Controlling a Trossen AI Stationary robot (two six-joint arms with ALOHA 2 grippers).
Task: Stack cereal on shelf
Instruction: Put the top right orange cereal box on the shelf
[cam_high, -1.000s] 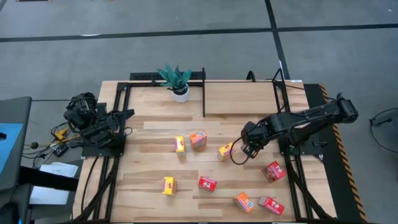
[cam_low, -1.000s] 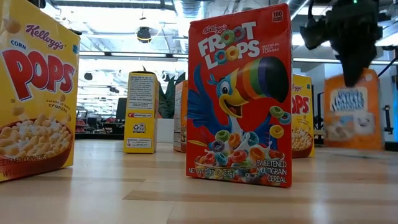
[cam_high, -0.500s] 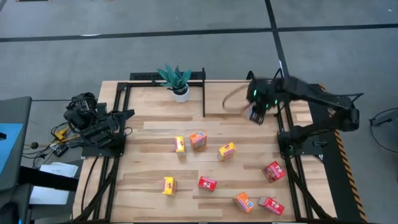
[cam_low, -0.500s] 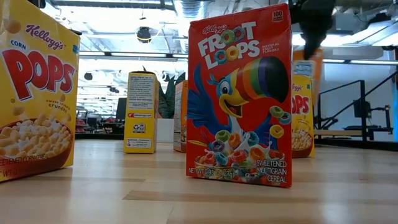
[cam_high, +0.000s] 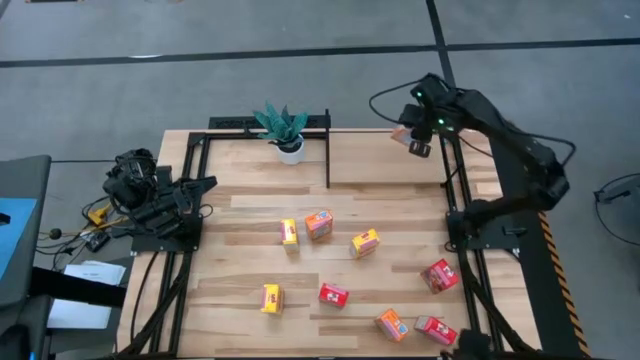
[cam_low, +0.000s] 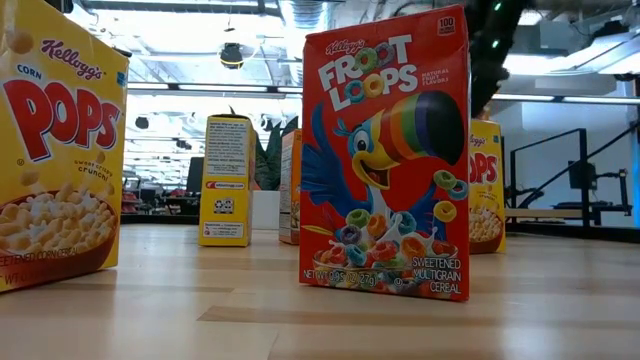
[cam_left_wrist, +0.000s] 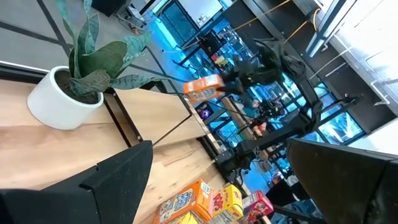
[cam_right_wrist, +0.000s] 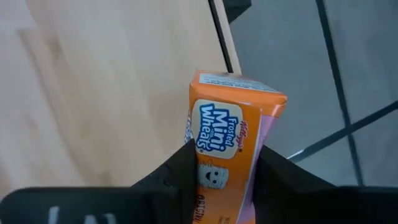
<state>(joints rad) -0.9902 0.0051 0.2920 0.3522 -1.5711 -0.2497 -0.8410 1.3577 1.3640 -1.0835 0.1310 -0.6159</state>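
The orange Mini-Wheats box is above the light wood shelf and would fall if I let go now. My right gripper needs to keep holding it and lower it about 6 cm until it rests on the shelf, and only then open.
My right gripper (cam_high: 417, 134) is shut on an orange Mini-Wheats cereal box (cam_right_wrist: 233, 124), high above the far right corner of the shelf (cam_high: 380, 160), the light wood section framed by black posts. The box also shows in the high view (cam_high: 402, 134) and the left wrist view (cam_left_wrist: 204, 88). Several other cereal boxes stand on the table, among them a yellow one (cam_high: 365, 242), a red one (cam_high: 440, 275) and the Froot Loops box (cam_low: 385, 150). My left gripper (cam_high: 205, 183) is open and empty at the table's left edge. My right gripper pinches the box between its two fingers (cam_right_wrist: 177, 171), one on each narrow side, at the lower part of the box (cam_right_wrist: 200, 163). The printed front faces the wrist camera and the box's far end sticks out past the fingertips. The box is lifted clear of shelf and table.
A potted green plant (cam_high: 285, 128) stands at the far edge, left of the shelf's black post (cam_high: 328, 150). Loose boxes sit across the table's middle and near right, such as an orange one (cam_high: 319, 223) and a yellow one (cam_high: 271, 298). Bare wood lies at the near left.
My right gripper has gone up and toward the table's far edge, carrying the orange box from beside the yellow box at mid-table to above the shelf's far right corner. It has stayed shut on the box. The other boxes have kept still.
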